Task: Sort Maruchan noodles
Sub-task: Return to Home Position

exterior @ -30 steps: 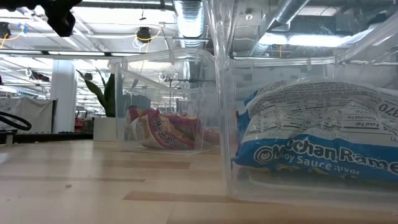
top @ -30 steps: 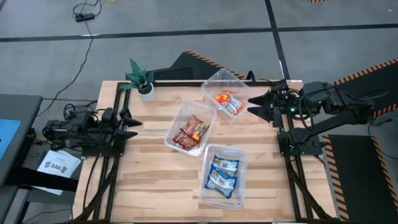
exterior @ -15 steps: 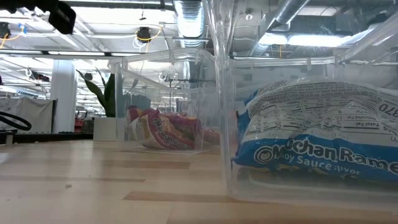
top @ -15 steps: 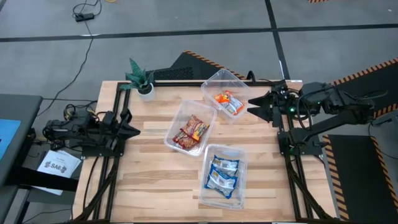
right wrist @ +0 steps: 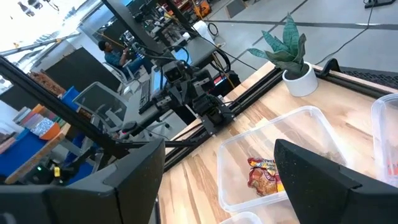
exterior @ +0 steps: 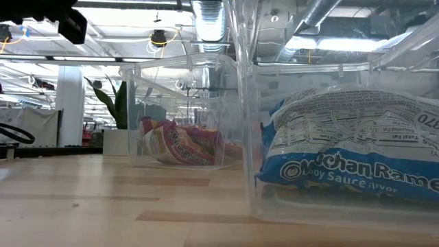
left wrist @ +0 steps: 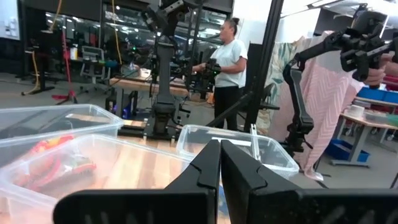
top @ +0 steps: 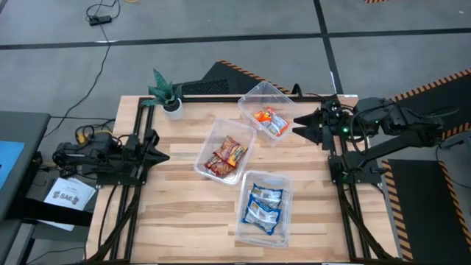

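My right gripper's fingers are short of the far tub's orange-and-white packets and would miss them if closed now, so I need to lower it about 3 cm first, before closing it.
Three clear tubs stand on the wooden table. The far tub (top: 266,110) holds the orange-and-white packets (top: 269,121). The middle tub (top: 225,150) holds the dark red-and-yellow packets (top: 227,156), which also show in the low view (exterior: 180,140) and the right wrist view (right wrist: 263,174). The near tub (top: 263,209) holds the blue-and-white packets (top: 263,206), close in the low view (exterior: 350,147). My left gripper (top: 163,154) is shut and empty at the table's left edge (left wrist: 219,163). My right gripper (top: 297,124) is open and empty at the right edge, beside the far tub.
A small potted plant (top: 166,94) stands at the table's far left corner. Black frame rails run along the left side (top: 125,213) and the right side (top: 353,213) of the table. Bare wood (top: 184,213) lies at the near left. A person (left wrist: 229,62) stands in the room beyond.
My left gripper has shut its fingers, which stood apart a second ago, and has shifted slightly toward the table's near edge. The tubs and packets have stayed where they were.
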Controlling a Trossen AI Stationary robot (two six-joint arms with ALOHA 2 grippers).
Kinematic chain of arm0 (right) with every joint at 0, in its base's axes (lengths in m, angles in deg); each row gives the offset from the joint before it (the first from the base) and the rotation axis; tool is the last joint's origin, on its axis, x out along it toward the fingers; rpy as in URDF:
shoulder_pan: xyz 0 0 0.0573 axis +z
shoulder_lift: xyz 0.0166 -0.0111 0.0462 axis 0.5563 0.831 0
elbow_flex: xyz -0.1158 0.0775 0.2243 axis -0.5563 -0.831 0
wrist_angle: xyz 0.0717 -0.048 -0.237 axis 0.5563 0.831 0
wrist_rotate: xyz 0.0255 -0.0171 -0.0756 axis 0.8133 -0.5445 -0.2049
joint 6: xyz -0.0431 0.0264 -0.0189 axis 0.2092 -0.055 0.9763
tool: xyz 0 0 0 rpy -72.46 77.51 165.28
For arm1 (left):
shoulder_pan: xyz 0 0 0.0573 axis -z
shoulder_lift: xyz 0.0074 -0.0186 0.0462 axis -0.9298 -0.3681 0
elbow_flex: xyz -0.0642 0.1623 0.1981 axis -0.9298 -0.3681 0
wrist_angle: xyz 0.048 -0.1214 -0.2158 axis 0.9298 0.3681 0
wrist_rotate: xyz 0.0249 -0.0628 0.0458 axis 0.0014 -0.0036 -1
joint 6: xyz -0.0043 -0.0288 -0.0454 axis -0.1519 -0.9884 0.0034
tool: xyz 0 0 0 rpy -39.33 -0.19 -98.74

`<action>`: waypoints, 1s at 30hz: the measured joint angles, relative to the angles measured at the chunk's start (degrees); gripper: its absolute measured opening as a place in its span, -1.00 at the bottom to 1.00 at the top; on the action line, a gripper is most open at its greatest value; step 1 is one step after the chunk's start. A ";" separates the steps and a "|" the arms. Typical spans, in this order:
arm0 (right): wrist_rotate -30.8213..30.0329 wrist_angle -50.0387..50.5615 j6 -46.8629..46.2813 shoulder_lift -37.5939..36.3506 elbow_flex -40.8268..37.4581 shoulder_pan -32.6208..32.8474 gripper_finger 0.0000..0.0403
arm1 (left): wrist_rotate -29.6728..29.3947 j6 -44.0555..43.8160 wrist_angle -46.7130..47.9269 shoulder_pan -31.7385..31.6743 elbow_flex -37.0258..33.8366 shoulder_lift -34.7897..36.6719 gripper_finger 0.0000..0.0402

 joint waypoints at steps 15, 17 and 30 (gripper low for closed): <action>0.02 0.98 -1.70 -0.02 0.00 0.00 0.51 | 1.64 -6.77 -19.45 0.00 -14.94 -0.04 -1.00; 0.02 0.97 -1.72 -0.02 0.00 0.00 0.51 | 1.15 -8.10 -19.31 -0.05 -15.56 -0.14 -1.00; 0.10 3.04 -4.75 -0.64 0.00 0.00 0.51 | 1.24 -16.40 -11.07 -0.07 -15.65 -0.13 -1.00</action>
